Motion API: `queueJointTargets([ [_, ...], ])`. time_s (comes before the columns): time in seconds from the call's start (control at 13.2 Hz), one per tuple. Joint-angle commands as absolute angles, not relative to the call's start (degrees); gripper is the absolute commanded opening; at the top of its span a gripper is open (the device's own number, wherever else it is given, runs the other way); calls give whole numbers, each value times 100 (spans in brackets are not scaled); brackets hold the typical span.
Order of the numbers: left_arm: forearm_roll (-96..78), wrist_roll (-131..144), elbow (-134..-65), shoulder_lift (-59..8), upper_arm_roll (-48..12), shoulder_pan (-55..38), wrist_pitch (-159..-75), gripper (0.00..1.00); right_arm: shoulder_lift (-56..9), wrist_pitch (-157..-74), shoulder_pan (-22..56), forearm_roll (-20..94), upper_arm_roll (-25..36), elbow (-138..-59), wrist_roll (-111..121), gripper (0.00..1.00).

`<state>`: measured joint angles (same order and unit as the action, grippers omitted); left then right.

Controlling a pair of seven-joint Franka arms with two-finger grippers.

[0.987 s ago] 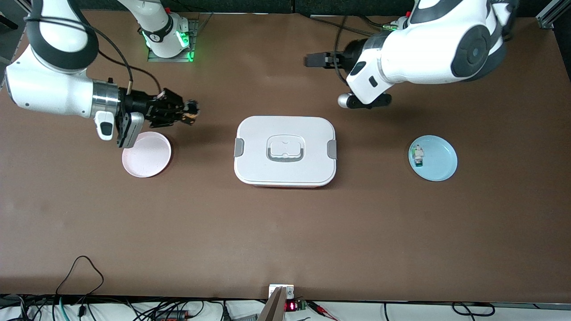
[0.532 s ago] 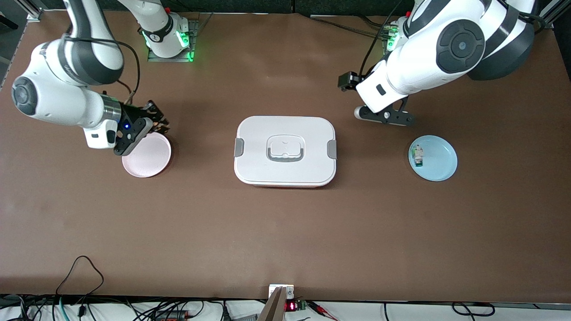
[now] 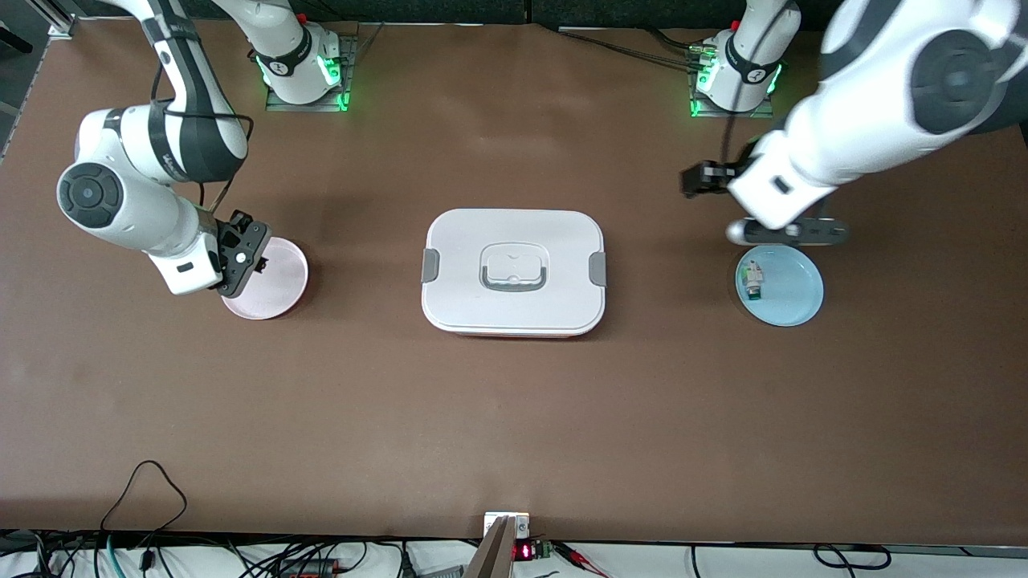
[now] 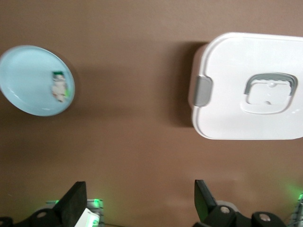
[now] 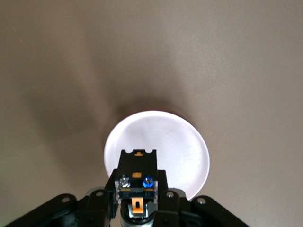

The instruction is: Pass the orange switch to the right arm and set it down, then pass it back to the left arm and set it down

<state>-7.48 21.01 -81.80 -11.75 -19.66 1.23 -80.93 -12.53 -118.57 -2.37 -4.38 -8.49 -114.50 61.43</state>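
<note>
The orange switch (image 5: 137,177) hangs high above the pink plate (image 5: 182,149) and would drop if my right gripper opened now, so it is too early to release. I should lower the switch about 15 cm first, then let go.
The orange switch (image 5: 137,182), a small black block with orange marks, sits between the black fingers of my right gripper (image 5: 138,198), which is shut on it. This gripper (image 3: 254,261) points down over the edge of a pink plate (image 3: 279,282). The white box (image 3: 462,249) stands mid-table between the two plates; the left wrist view shows it too (image 4: 227,113). My left gripper (image 3: 785,234) hangs over the table at the edge of a blue plate (image 3: 795,293). Its fingers (image 4: 72,204) stand wide open with nothing between them.
A small white-and-green component (image 3: 752,281) lies on the blue plate, seen also in the left wrist view (image 4: 59,86). The arm bases (image 3: 305,68) glow green at the table's back edge. Cables run along the front edge.
My right gripper has swung down with the switch from beside the pink plate to over its edge. My left arm has moved away from the box to the blue plate.
</note>
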Motion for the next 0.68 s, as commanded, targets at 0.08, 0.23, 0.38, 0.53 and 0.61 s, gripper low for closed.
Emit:
queueJointTargets([
  [0.08, -633, 900, -8832, -388, -1302, -35, -8112, 100, -1520, -12504, -431, -999, -940, -11759, 6495, 27],
  [0.23, -555, 695, -8824, -291, -1073, -35, -8077, 100, -1695, -12875, -466, -1361, -940, -11944, 6452, 27],
  [0.38, -151, 694, -8824, -168, -1020, -35, -8086, 100, -1889, -13086, -597, -1546, -940, -11953, 6451, 27],
  [0.53, 18, 668, -8903, -53, -557, -271, -8042, 100, -2065, -13148, -606, -1608, -940, -11953, 6416, 27],
  [0.61, -17, 659, -8912, -53, -345, -394, -8094, 100, -2144, -13192, -606, -1608, -940, -11962, 6416, 27],
])
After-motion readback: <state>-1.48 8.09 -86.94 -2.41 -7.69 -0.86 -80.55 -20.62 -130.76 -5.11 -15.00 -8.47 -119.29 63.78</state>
